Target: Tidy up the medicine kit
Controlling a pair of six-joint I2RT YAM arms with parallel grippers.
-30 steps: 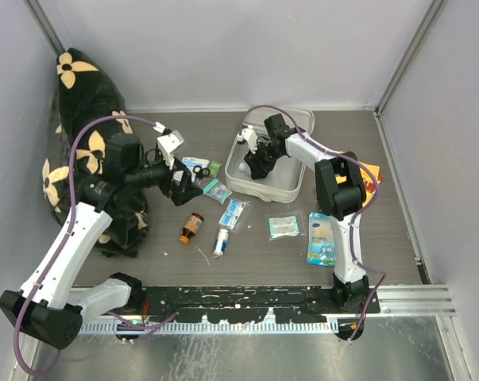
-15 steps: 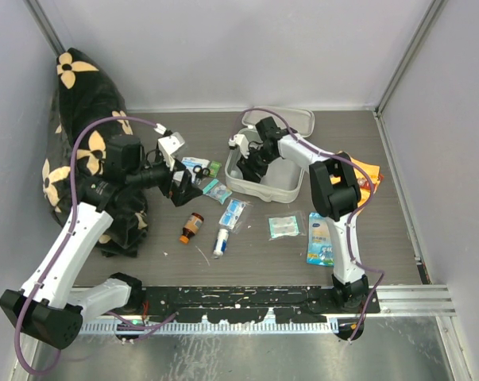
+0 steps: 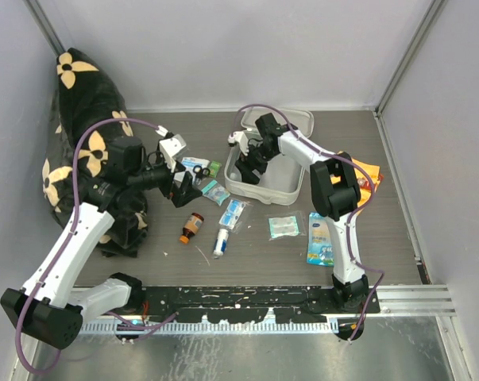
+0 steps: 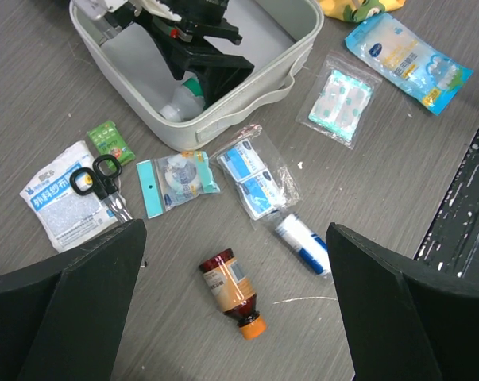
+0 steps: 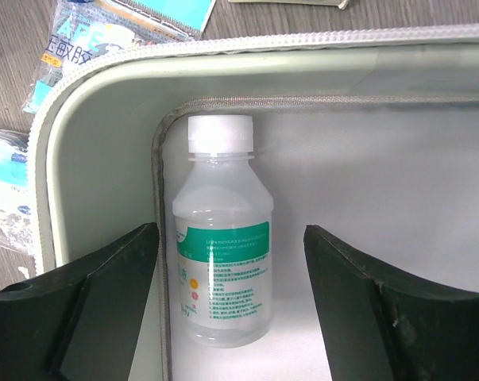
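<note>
The brown bottle's body should stay free for the robot's right gripper to take, so the left gripper should grab the bottle by its orange-capped neck point(image 3: 185, 238) point(image 4: 249, 321).
The medicine kit point(image 3: 280, 184) is a pale grey case that lies open at the back middle of the table. My right gripper point(image 3: 249, 165) is inside it at the left end, open. In the right wrist view its fingers point(image 5: 80, 309) stand either side of a clear white-capped bottle with a green label point(image 5: 222, 262), not touching it. The bottle lies along the kit's front wall, its cap toward the left wall point(image 5: 96, 79). My left gripper point(image 3: 183, 187) is open and empty, held above the table. In its wrist view a brown bottle with an orange cap point(image 4: 231, 292) lies below, between the fingers.
Left of the kit point(image 4: 247, 103) lie scissors point(image 4: 96, 178) on a white packet, a green sachet point(image 4: 110, 141) and a tape packet point(image 4: 175, 181). In front lie a sachet bag point(image 4: 253, 176), white-blue tube point(image 4: 303, 244), gauze packet point(image 4: 340, 99) and blue-yellow packet point(image 4: 406, 59). A flowered black cushion point(image 3: 84, 119) is far left.
My right gripper has shifted a little left inside the kit, toward its left wall. My left arm has barely moved.
</note>
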